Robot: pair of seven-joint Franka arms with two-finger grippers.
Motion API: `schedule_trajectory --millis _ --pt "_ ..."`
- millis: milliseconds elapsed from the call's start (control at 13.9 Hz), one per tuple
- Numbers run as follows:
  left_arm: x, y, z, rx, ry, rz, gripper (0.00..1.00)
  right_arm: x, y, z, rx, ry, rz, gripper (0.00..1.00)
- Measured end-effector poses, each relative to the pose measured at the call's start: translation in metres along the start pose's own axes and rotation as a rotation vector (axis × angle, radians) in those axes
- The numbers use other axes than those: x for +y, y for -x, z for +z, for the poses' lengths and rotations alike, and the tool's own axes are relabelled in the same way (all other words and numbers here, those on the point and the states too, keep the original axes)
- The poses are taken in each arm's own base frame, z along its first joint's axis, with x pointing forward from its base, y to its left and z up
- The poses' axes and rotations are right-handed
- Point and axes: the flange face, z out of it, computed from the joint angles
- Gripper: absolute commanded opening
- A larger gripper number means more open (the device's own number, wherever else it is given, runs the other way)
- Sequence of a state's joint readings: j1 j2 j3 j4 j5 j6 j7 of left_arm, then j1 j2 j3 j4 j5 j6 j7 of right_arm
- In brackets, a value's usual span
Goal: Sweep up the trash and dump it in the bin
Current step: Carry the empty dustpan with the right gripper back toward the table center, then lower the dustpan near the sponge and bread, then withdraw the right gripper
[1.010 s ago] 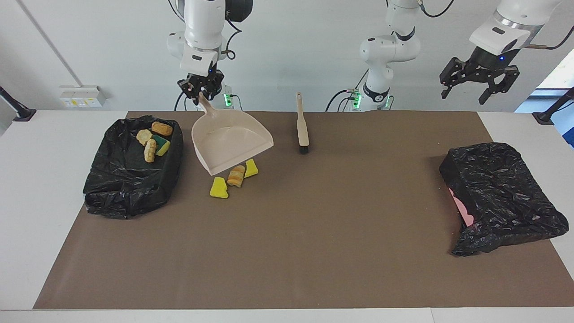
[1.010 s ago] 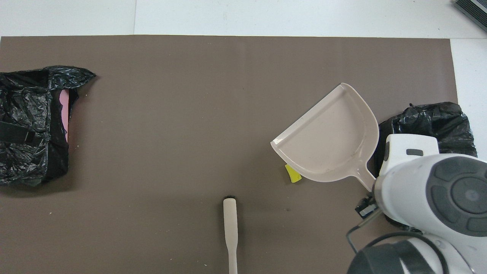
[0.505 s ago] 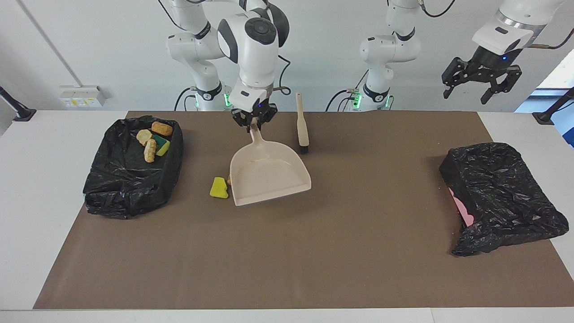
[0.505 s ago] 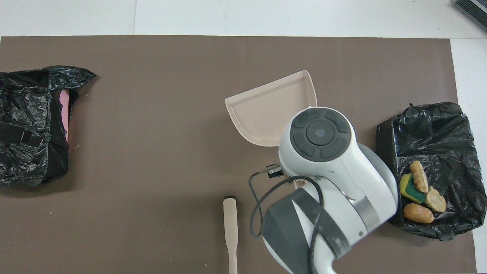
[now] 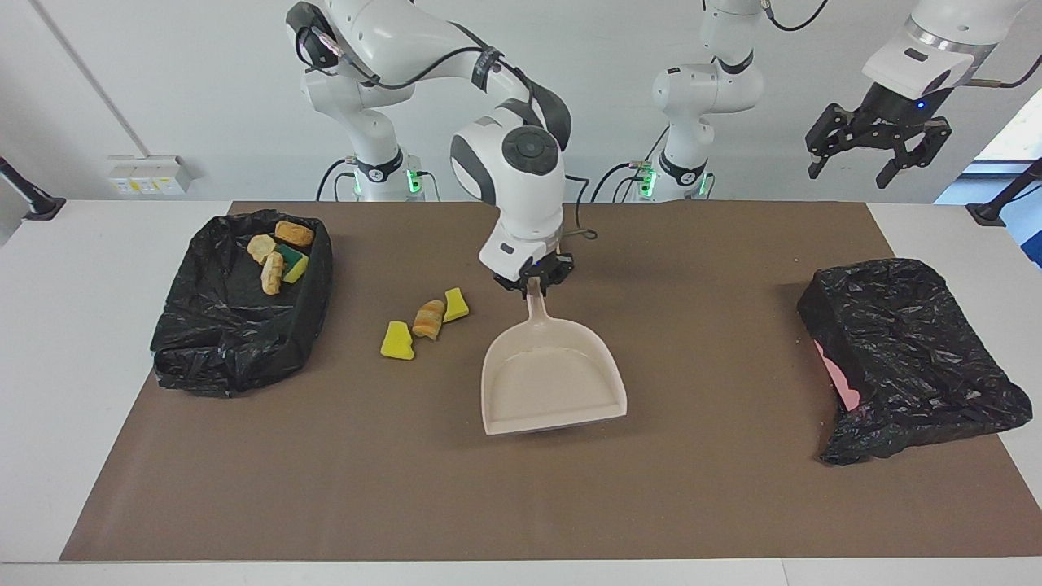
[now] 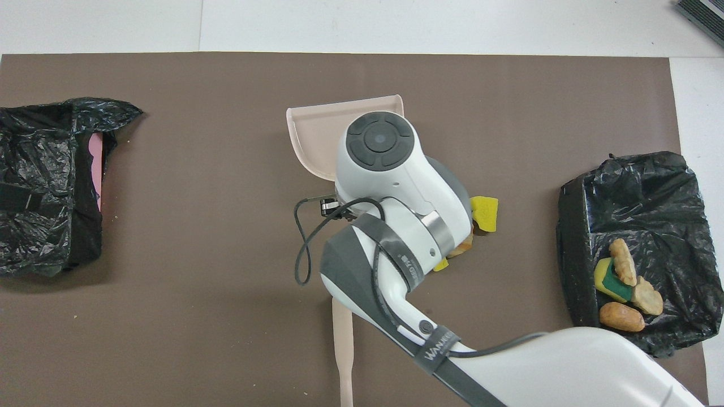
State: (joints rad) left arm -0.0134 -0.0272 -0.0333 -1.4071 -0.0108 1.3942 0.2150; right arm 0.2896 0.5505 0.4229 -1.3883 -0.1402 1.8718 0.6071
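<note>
My right gripper should keep holding: the dustpan's edge (image 6: 344,104) hangs tilted above the brown mat in the overhead view. I should lower the dustpan about 7 cm first, then let go of it.
My right gripper (image 5: 533,284) is shut on the handle of the beige dustpan (image 5: 553,378). The pan is empty and low over the mat's middle, its mouth facing away from the robots. I cannot tell if its lip touches the mat. In the overhead view my right arm covers most of the dustpan (image 6: 317,130). Three loose trash scraps lie beside the pan toward the right arm's end: a yellow sponge chunk (image 5: 397,342), a tan bread lump (image 5: 428,319) and a smaller yellow chunk (image 5: 456,305). My left gripper (image 5: 863,159) waits open and empty, high over the left arm's end.
A black-bagged bin (image 5: 236,342) at the right arm's end holds several scraps (image 5: 277,252). A second black-bagged bin (image 5: 904,358) lies at the left arm's end. The brush handle (image 6: 342,350) shows near the robots, partly under my right arm.
My right gripper carried the dustpan from beside the bin at the right arm's end, over the loose scraps, to the mat's middle and lowered it. The left gripper stayed raised.
</note>
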Motion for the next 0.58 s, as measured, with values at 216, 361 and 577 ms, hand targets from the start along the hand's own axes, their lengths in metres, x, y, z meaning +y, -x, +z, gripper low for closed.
schedule_trajectory --millis 216,361,577 --pt "0.000 0.000 0.000 0.000 0.000 0.000 1.00 -0.021 -0.016 0.044 -0.008 -0.008 0.022 0.00" --pt "0.000 0.000 0.000 0.000 0.000 0.000 1.00 -0.023 -0.024 0.059 0.005 -0.030 0.063 0.00" --pt "0.000 0.000 0.000 0.000 0.000 0.000 1.00 -0.014 -0.032 0.066 0.022 -0.015 0.080 0.52"
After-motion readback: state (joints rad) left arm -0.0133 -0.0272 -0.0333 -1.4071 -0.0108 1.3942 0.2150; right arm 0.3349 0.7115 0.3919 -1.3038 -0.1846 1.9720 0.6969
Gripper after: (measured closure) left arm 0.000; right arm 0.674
